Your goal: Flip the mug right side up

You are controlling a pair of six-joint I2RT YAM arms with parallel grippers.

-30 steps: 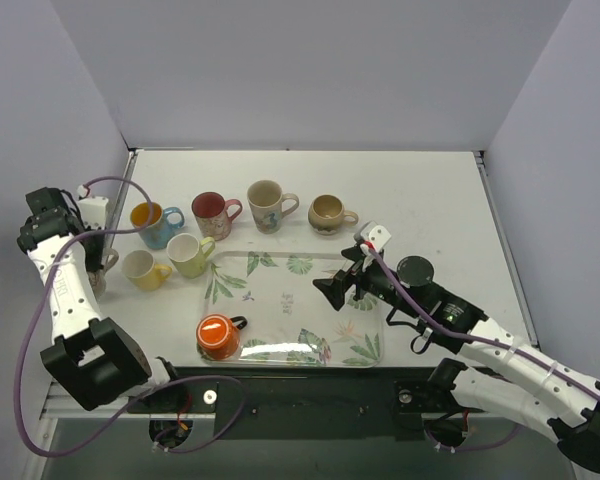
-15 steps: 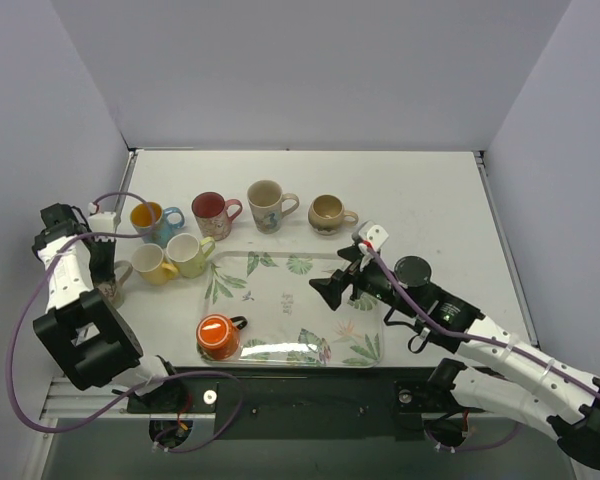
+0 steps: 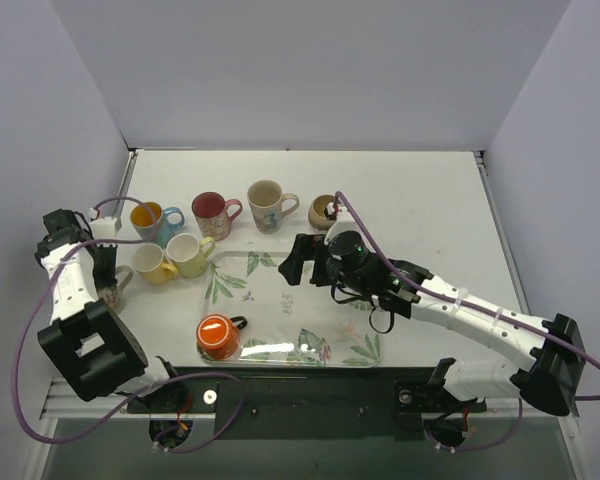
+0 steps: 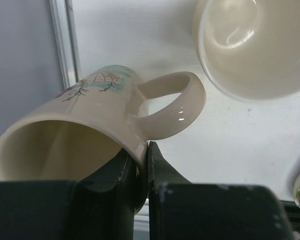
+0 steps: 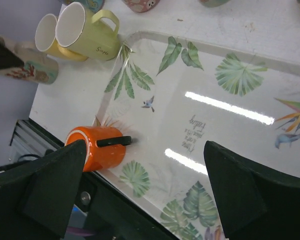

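My right gripper next needs to grab the orange mug by its black handle (image 3: 239, 322) (image 5: 114, 141) to turn it right side up. The rest stays free for my left gripper.
An orange mug (image 3: 218, 336) with a black handle stands upside down in the near left corner of the leaf-print tray (image 3: 280, 295). It also shows in the right wrist view (image 5: 95, 148). My right gripper (image 3: 305, 262) is open and empty above the tray's middle, up and to the right of the orange mug; in its own view (image 5: 145, 165) the mug lies just inside the left finger. My left gripper (image 3: 102, 272) is shut on the rim of a cream mug with a coral print (image 4: 85, 125), beside its handle, standing upright at the table's left edge.
A yellow mug (image 3: 152, 263) and a pale green mug (image 3: 190, 254) stand left of the tray, close to the left gripper. A blue mug (image 3: 152, 220), a red mug (image 3: 212, 212), a cream mug (image 3: 268, 205) and a tan mug (image 3: 328, 211) stand behind it.
My right arm has swung left, from the tray's right edge to above its middle, still open. My left gripper with the cream mug has moved down.
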